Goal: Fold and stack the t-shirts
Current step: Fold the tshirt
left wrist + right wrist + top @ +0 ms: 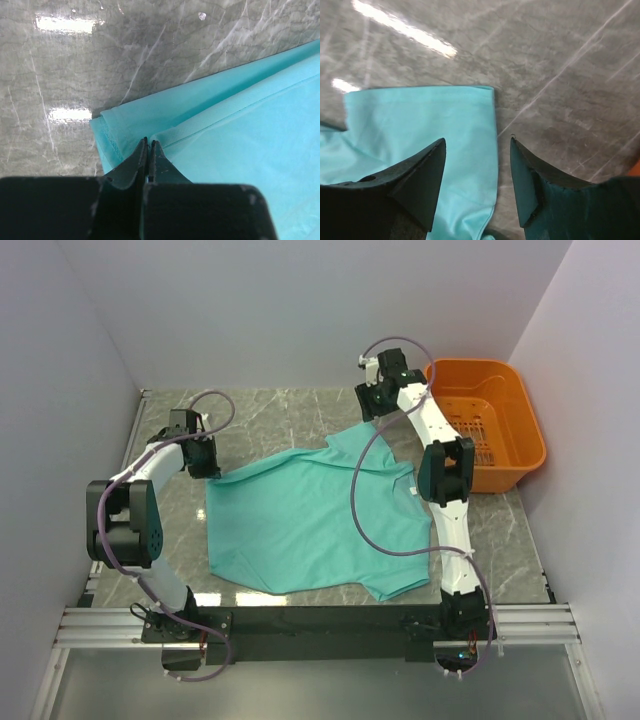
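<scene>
Both grippers need to stretch and fold the t-shirt. My right gripper will next pinch the teal t-shirt's far tip by its straight edge (374, 427) (492, 133) so they can.
The teal t-shirt (310, 525) lies spread on the grey marble table, with a small white label (411, 490) near its right edge. My left gripper (207, 470) is at the shirt's far left corner. In the left wrist view its jaws (149, 143) are shut on a raised fold of the cloth (240, 130) near the hemmed corner. My right gripper (371, 406) is over the shirt's far tip. In the right wrist view it (477, 142) is open and holds nothing. Its jaws stand either side of the straight edge of the cloth (420, 130), above it.
An orange plastic basket (500, 410) stands at the back right, next to the right arm. White walls close in the left, back and right. Bare marble (260, 420) shows behind the shirt and at the front corners.
</scene>
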Controlling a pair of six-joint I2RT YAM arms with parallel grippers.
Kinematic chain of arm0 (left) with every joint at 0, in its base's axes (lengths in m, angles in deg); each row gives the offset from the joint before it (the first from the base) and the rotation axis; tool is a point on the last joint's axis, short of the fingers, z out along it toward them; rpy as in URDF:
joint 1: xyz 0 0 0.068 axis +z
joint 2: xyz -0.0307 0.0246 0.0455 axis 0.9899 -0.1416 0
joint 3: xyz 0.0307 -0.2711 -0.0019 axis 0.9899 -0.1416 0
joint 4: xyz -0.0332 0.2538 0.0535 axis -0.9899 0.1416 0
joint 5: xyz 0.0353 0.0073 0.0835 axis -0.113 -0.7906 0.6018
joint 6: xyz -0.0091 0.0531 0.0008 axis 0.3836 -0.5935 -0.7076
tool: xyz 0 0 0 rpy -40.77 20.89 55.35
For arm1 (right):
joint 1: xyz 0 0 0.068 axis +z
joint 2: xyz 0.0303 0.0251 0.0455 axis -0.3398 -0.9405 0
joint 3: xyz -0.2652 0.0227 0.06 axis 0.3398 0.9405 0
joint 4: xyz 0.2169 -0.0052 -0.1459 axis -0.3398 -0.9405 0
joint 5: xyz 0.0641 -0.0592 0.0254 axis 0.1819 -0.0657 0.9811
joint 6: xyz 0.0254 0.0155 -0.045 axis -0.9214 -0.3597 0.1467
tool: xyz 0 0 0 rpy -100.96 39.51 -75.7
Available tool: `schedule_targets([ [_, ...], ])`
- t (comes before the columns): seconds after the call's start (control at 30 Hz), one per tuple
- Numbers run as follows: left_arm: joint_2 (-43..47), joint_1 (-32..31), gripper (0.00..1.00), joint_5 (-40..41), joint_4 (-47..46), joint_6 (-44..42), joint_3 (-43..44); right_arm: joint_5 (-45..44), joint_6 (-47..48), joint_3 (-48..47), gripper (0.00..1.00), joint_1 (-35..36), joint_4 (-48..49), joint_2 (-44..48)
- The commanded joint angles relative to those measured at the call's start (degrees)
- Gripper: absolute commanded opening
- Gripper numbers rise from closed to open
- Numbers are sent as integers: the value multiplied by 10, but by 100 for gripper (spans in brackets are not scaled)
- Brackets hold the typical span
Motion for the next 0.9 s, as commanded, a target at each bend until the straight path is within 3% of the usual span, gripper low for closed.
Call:
schedule_targets([
  [0.0, 15, 1, 1, -16, -12, -1, 2, -41, 2, 0, 61, 4, 27, -8],
  [0.2, 13, 1, 1, -23, -12, 0, 2, -68, 45, -15, 60, 6, 43, -37],
  [0.57, 11, 1, 1, -22, -10, -1, 3, -25, 121, -41, 58, 12, 55, -77],
  [0.87, 13, 1, 1, -16, -9, -3, 2, -36, 135, -53, 55, 16, 57, -107],
])
